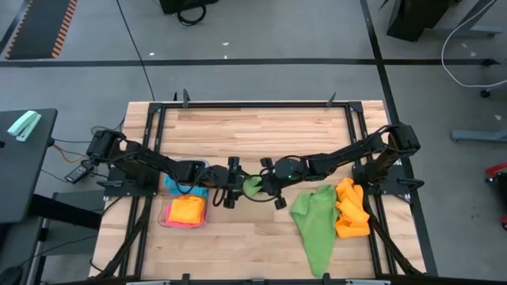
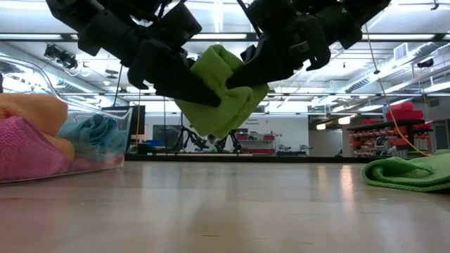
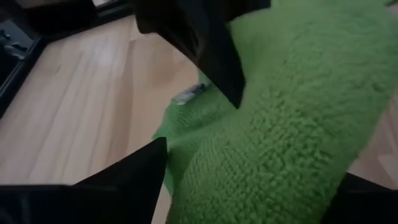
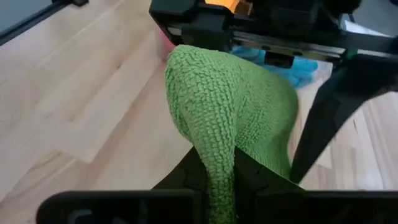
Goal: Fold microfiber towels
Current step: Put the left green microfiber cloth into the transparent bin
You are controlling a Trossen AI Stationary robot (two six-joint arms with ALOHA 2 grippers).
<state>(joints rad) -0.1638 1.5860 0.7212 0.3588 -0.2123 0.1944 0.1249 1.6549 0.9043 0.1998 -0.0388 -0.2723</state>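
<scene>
Next, the left gripper grabs the green towel by its folded end (image 1: 250,187) to lay it on the towels in the clear tray (image 1: 184,212).
A folded green microfiber towel (image 1: 253,186) (image 2: 221,95) hangs in the air over the table's middle, between my two grippers. My right gripper (image 4: 217,186) (image 1: 266,184) comes from the table's right and is shut on it. My left gripper (image 3: 249,193) (image 1: 236,187) comes from the table's left and stands open, one finger (image 3: 127,177) on each side of the towel. A second green towel (image 1: 313,222) and an orange one (image 1: 352,210) lie crumpled on the table at the right. My right gripper pinches a folded edge of the green towel (image 4: 214,155) between its two fingers, several layers thick. The fingers slant down from the table's right. The towel is lifted clear of the table and bulges and hangs beyond the fingertips. My left gripper's open fingers flank the towel; whether they touch it I cannot tell.
A clear plastic tray (image 1: 166,220) (image 2: 105,112) sits on the table's left under my left arm, holding orange (image 1: 187,210), blue (image 1: 178,188) and pink (image 2: 28,151) towels. Bare wood lies toward the far edge and the near middle.
</scene>
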